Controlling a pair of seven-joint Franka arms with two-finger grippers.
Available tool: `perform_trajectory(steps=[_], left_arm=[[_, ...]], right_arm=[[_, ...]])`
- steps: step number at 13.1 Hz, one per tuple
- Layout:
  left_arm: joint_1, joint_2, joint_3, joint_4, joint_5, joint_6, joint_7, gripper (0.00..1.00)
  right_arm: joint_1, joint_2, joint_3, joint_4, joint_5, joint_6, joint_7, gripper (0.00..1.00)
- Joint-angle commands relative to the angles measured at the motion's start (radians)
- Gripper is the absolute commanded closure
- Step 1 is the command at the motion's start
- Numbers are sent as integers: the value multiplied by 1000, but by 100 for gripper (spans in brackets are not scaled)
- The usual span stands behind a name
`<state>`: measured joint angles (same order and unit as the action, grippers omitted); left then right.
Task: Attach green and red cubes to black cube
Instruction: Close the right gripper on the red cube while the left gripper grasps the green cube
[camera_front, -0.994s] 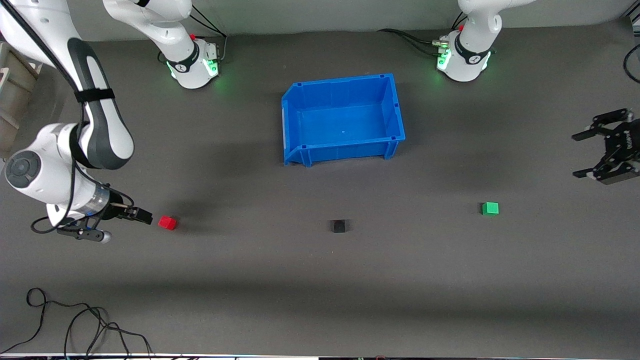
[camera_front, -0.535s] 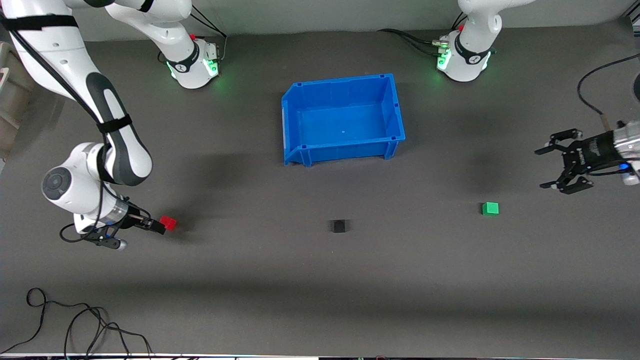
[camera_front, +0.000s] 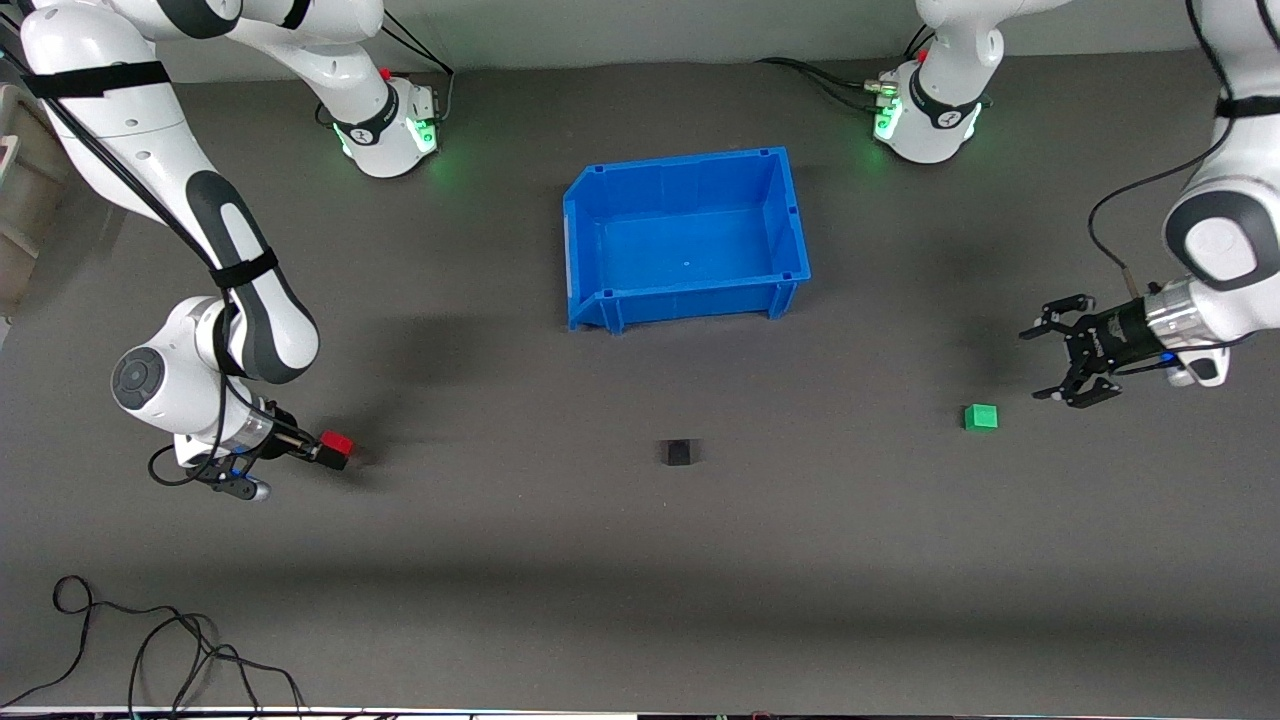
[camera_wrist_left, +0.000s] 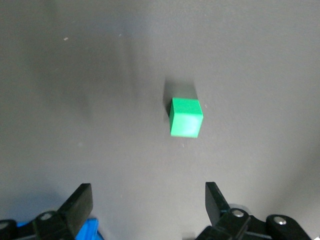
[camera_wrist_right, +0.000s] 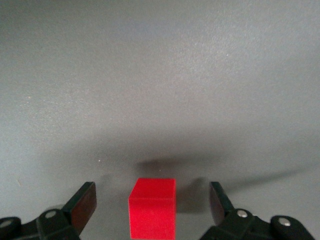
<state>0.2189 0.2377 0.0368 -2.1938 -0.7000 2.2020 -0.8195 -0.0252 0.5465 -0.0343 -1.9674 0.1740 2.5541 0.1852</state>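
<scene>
My left gripper is going to grab the green cube (camera_front: 981, 417) by its two opposite sides next. It should then attach the cube to the black cube (camera_front: 679, 453).
The red cube (camera_front: 337, 441) sits on the grey mat toward the right arm's end. My right gripper (camera_front: 322, 453) is low at the mat, open, with the red cube (camera_wrist_right: 152, 207) between its fingers (camera_wrist_right: 82, 202), which stand apart from it. The black cube (camera_front: 679, 453) sits alone mid-table, nearer the front camera than the bin. The green cube (camera_front: 981, 417) sits toward the left arm's end. My left gripper (camera_front: 1042, 362) is open and empty, beside the green cube and a little short of it. In the left wrist view the green cube (camera_wrist_left: 186, 117) lies ahead of the open gripper (camera_wrist_left: 148, 202).
An empty blue bin (camera_front: 790, 215) stands mid-table, farther from the front camera than the cubes. Loose black cables (camera_front: 150, 650) lie at the table's front edge at the right arm's end. The arm bases (camera_front: 385, 125) stand along the back.
My right gripper has moved down until its open fingers straddle the red cube. My left arm has come down near the green cube. The cubes have not moved.
</scene>
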Motion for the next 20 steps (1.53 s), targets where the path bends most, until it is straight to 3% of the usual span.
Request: perform_trajectory(steps=[1,3,5,9,11,12,17,20], left_arm=[[-3,58,0,-20,-100,44,159,0],[-9,103,-1,-14,-127,87,204,0],[-12,135,-9,5,-128,107,214,0],[-16,160,-29,31,-136,139,212,0],[-24,192,-29,72,-144,140,209,0],[-21,210,-29,95,-144,131,203,0],[-26,261,-29,137,-145,140,200,0],[-39,287,-29,146,-148,150,198,0]], right_arm=[[10,13,-1,1,22,14,28,1],[10,21,-1,1,22,15,28,7],[10,24,-1,1,24,15,28,21],[10,26,-1,1,24,15,31,60],[10,26,-1,1,22,15,42,93],[13,23,-1,2,24,14,42,100],[120,-3,2,45,24,-8,302,100],[240,12,2,158,22,-98,582,100]])
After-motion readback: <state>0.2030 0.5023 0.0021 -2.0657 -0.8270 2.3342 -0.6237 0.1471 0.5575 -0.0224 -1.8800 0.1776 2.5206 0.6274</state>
